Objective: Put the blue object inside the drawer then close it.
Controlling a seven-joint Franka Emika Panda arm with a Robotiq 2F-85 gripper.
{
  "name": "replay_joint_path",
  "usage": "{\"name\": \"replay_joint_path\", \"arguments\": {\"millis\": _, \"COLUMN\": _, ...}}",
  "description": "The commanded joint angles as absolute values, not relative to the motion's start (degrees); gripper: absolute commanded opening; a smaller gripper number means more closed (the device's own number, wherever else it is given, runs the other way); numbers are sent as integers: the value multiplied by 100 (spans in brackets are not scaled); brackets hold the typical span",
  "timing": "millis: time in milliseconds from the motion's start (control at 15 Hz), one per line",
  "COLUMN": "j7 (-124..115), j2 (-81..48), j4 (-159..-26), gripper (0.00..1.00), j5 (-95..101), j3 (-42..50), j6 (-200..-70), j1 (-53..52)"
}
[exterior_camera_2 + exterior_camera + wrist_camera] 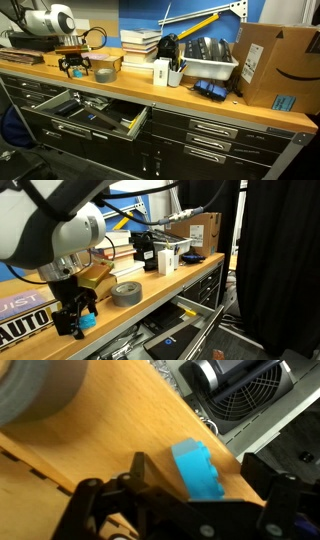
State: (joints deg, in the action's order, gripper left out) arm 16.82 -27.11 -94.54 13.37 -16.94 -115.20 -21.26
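The blue block (88,321) (198,471) is between the gripper's fingers, down at the bench in an exterior view, so the gripper should close on the block.
The blue object (197,470) is a small cyan block with a bumpy side, lying on the wooden bench top near its front edge. It also shows in an exterior view (88,321). My gripper (203,472) is open and straddles it, with one black finger on each side and a gap on the right. The gripper shows in both exterior views (75,320) (72,68), lowered to the bench. The drawer (88,128) is pulled out below the bench, with tools inside; it also shows in an exterior view (152,338).
A grey tape roll (126,292) (104,74) (35,395) lies beside the gripper. A small wooden box (96,275), stacked books (140,45), a white bin (205,68) and a cardboard box (275,65) stand along the bench. Black cabinet drawers (215,130) sit below.
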Motion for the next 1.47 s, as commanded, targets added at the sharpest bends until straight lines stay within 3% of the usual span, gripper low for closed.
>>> {"name": "replay_joint_path", "arguments": {"millis": 0, "j7": 1709, "j2": -2723, "j4": -9498, "gripper": 69, "j5": 1412, "j3": -1704, "j6": -11498, "j1": -2215}}
{"name": "replay_joint_path", "arguments": {"millis": 600, "j7": 1293, "j2": -2259, "j4": -10009, "gripper": 2, "j5": 1413, "j3": -1628, "j6": -11580, "j1": -2180}}
{"name": "replay_joint_path", "arguments": {"millis": 1400, "j7": 276, "j2": -712, "j4": -12661, "gripper": 0, "j5": 977, "j3": -1588, "j6": -12273, "j1": -1752}}
